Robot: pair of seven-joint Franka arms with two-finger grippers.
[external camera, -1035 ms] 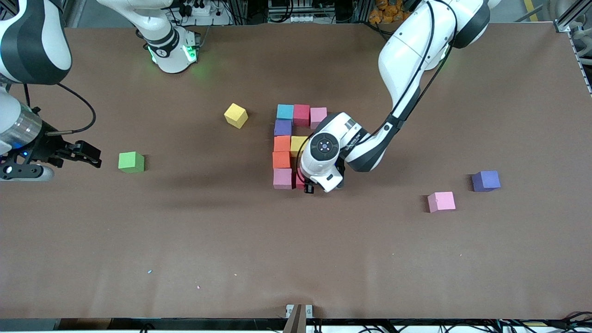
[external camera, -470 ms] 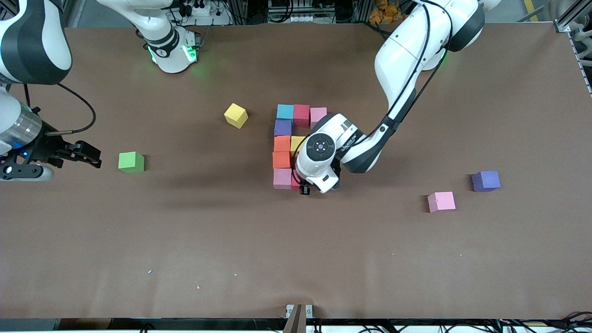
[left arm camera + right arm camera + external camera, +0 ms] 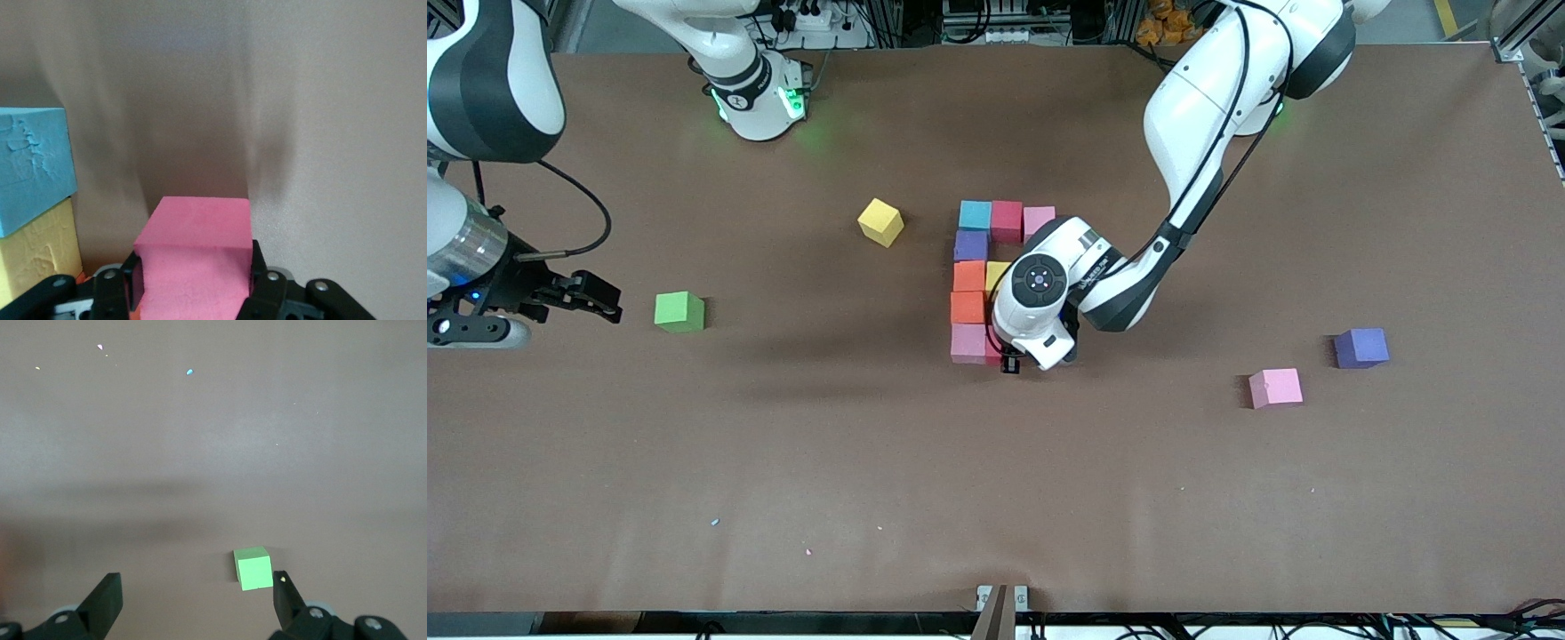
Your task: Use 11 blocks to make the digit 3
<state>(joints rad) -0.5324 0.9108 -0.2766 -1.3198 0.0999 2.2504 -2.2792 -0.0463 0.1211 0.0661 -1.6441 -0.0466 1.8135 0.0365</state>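
Note:
My left gripper lets go of the red block now, since the red block's lower edge (image 3: 993, 363) (image 3: 205, 199) stands on the tabletop beside the pink block.
The blocks form a partial figure: light blue (image 3: 975, 214), red (image 3: 1006, 220) and pink (image 3: 1039, 220) in a row, then purple (image 3: 971, 244), two orange (image 3: 968, 276) (image 3: 967, 308) and pink (image 3: 968, 342) in a column. A yellow block (image 3: 998, 273) touches the upper orange. My left gripper (image 3: 1009, 357) (image 3: 193, 267) is shut on a red block (image 3: 197, 257), low beside the column's near pink block. The left wrist view also shows yellow (image 3: 37, 257) and light blue (image 3: 30, 167) blocks. My right gripper (image 3: 600, 300) (image 3: 197, 587) waits open.
Loose blocks lie apart from the figure: yellow (image 3: 880, 221) toward the right arm's end, pink (image 3: 1275, 388) and purple (image 3: 1360, 348) toward the left arm's end. A green cube (image 3: 679, 312) (image 3: 253, 569) sits on the table beside my right gripper.
My left gripper has slid a little toward the near pink block with the red block in it. The right arm has not moved.

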